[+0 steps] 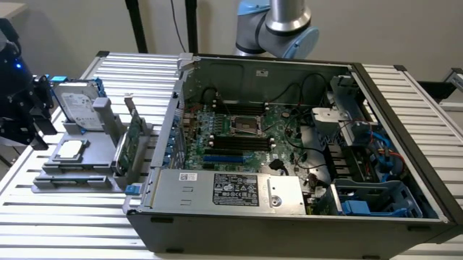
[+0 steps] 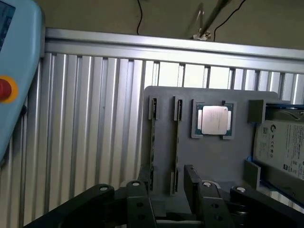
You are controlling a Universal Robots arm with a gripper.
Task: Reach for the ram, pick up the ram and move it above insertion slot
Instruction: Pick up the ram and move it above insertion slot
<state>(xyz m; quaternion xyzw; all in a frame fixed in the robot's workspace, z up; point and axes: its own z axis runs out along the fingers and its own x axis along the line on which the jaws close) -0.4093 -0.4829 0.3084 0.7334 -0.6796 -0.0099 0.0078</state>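
Observation:
Next, my gripper grabs the ram by the bare middle of its long edge (image 1: 74,181), since holder posts hold the ram at its ends.
The ram (image 2: 152,147) shows edge-on as a thin dark strip standing in one of two long slots of the grey holder plate (image 2: 213,161). A second thin strip (image 2: 176,142) stands in the neighbouring slot. In the exterior view a green board (image 1: 127,149) stands on edge in that holder; whether it is the ram I cannot tell. My gripper (image 2: 164,178) hangs above the near ends of the two slots, its dark fingers (image 2: 197,190) apart with nothing between them. In the exterior view the gripper (image 1: 32,135) is at the far left, beside the holder.
The holder also carries a silver processor (image 2: 213,118) and a hard drive (image 2: 280,142). A light-blue pendant with a red button (image 2: 4,89) lies on the ribbed metal table (image 2: 85,133). The open computer case (image 1: 289,157), with dark memory slots (image 1: 239,142), fills the exterior view's middle and right.

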